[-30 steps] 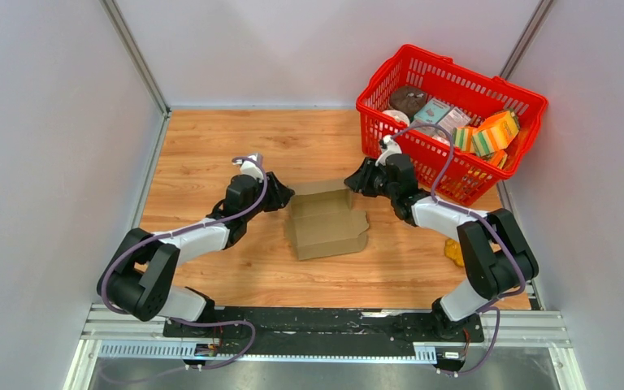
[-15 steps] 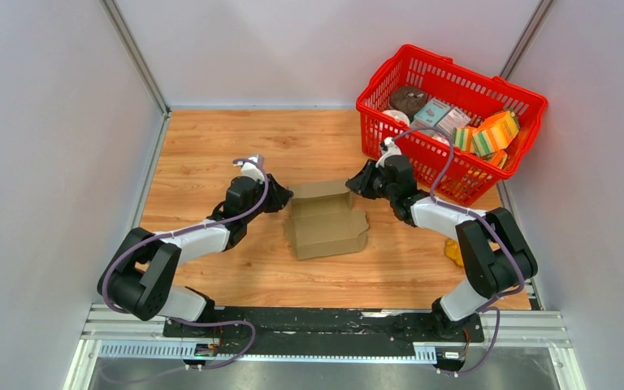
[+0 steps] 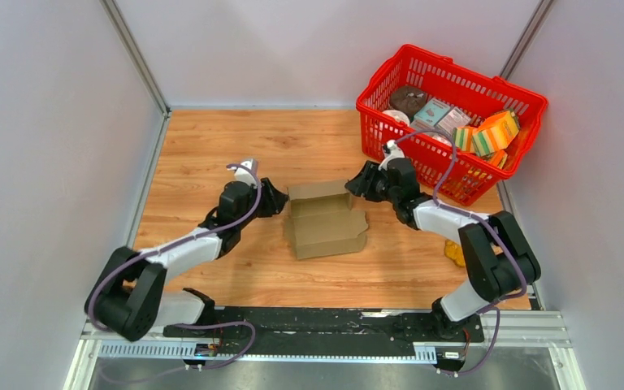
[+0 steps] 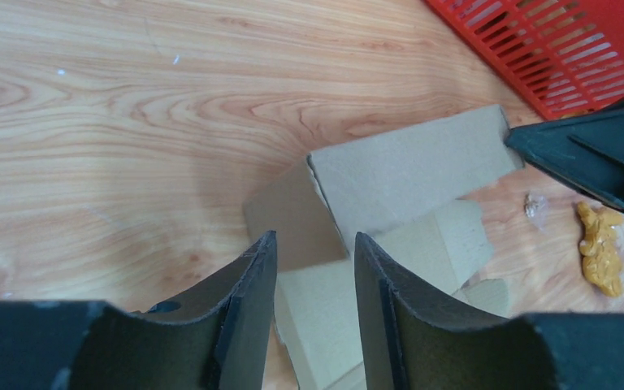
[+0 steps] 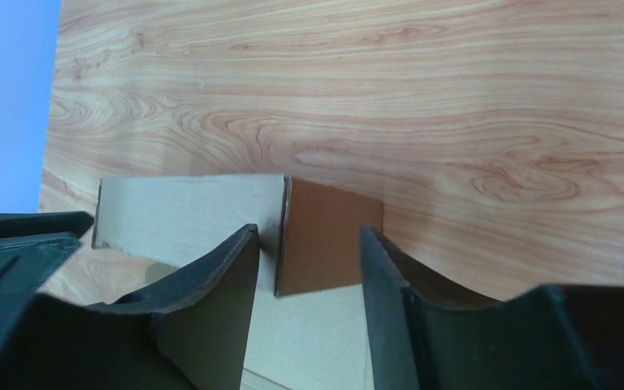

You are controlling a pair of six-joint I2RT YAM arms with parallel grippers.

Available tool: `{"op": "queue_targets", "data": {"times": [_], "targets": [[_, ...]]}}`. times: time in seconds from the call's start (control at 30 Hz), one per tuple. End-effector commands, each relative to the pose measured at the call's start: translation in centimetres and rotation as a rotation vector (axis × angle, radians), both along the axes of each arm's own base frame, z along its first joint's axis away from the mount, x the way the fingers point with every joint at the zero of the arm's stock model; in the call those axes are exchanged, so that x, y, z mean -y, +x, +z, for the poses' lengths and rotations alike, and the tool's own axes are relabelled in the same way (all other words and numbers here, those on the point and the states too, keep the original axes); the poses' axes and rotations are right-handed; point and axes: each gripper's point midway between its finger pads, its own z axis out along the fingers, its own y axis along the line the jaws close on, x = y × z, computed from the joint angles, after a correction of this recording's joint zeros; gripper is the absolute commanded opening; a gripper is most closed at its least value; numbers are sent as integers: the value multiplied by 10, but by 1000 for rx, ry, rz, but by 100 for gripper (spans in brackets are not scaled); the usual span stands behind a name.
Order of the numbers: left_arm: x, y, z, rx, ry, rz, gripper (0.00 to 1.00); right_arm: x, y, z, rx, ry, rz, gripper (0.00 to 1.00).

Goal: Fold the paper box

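Note:
The paper box needs to be turned around for folding. My left gripper should next grab it by its near flat part's outer edge.
The paper box is a plain brown cardboard sheet, partly folded, in the middle of the wooden table. Its far wall and two end flaps stand up; the near part lies flat. It also shows in the left wrist view and the right wrist view. My left gripper is open just left of the box's left end flap. My right gripper is open at the box's far right corner, its jaws either side of the right end flap without clamping it.
A red basket holding colourful printed packages stands at the back right, close behind my right arm. A small yellow-orange object lies on the table by the right arm. Grey walls enclose the table on three sides.
My left gripper has pulled back a little to the left, away from the box's left end. The right gripper and the box have barely moved.

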Motion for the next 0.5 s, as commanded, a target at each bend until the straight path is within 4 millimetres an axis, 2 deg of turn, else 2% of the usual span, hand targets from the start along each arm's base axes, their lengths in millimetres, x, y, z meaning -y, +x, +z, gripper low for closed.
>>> {"op": "queue_targets", "data": {"times": [0.0, 0.03, 0.07, 0.1, 0.13, 0.2, 0.23, 0.27, 0.3, 0.33, 0.37, 0.4, 0.43, 0.47], "targets": [[-25, -16, 40, 95, 78, 29, 49, 17, 2, 31, 103, -45, -53, 53], [-37, -30, 48, 90, 111, 46, 49, 23, -1, 31, 99, -65, -70, 55], [-44, -38, 50, 84, 137, 51, 49, 29, -3, 44, 134, -70, -91, 57], [-49, -43, 58, 95, 167, 49, 49, 39, -1, 47, 149, -96, -143, 62], [-51, -63, 57, 69, 203, 11, 49, 46, -6, 42, 139, -117, -165, 64], [-45, -82, 62, 75, 253, -47, 49, 62, -6, 56, 188, -140, -239, 69], [-30, -104, 57, 62, 289, -141, 49, 67, -7, 59, 199, -145, -259, 70], [-19, -116, 56, 62, 318, -194, 49, 72, -11, 57, 199, -153, -275, 70], [-14, -119, 63, 80, 353, -206, 49, 79, -11, 68, 230, -146, -312, 71], [6, -141, 49, 54, 418, -319, 49, 83, -13, 71, 238, -136, -337, 71], [12, -146, 45, 59, 476, -351, 48, 90, -17, 64, 226, -139, -367, 71], [22, -148, 56, 83, 504, -373, 48, 100, -20, 76, 260, -129, -420, 73], [39, -165, 40, 73, 597, -463, 48, 105, -22, 79, 267, -115, -449, 73], [43, -162, 38, 109, 683, -478, 49, 108, -25, 82, 280, -108, -468, 74]]}}
